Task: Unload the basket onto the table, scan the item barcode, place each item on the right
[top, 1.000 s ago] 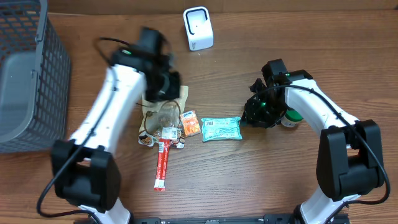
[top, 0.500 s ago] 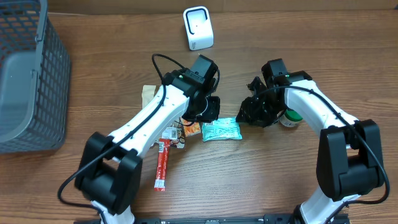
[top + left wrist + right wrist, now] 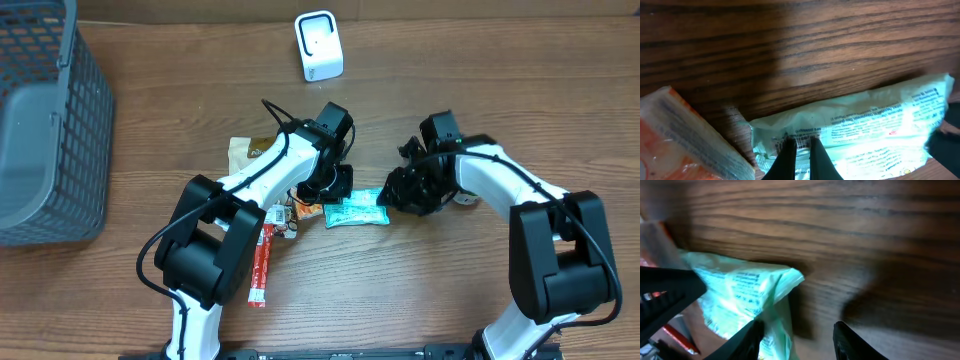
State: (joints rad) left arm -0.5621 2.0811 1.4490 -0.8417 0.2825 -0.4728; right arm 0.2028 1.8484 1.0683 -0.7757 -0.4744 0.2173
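The pale green packet should be grabbed next by my right gripper at its crumpled end. That end sticks up off the table, so my fingers can close on it.
The item, a pale green packet with printed text, lies flat on the wooden table. In the left wrist view the packet shows a small barcode at its left end. My left gripper is shut, its fingertips resting right over that barcode. My right gripper is at the packet's right end and stands open. In the right wrist view the packet's crumpled corner lies against the left finger. The white scanner stands at the back of the table.
A grey mesh basket fills the far left. A small orange packet, a red stick pack and a brown snack bag lie left of the item. A small bottle stands behind my right arm.
My left arm has swung right from over the brown snack bag to the green packet's left end. My right gripper has edged left onto the packet's right end.
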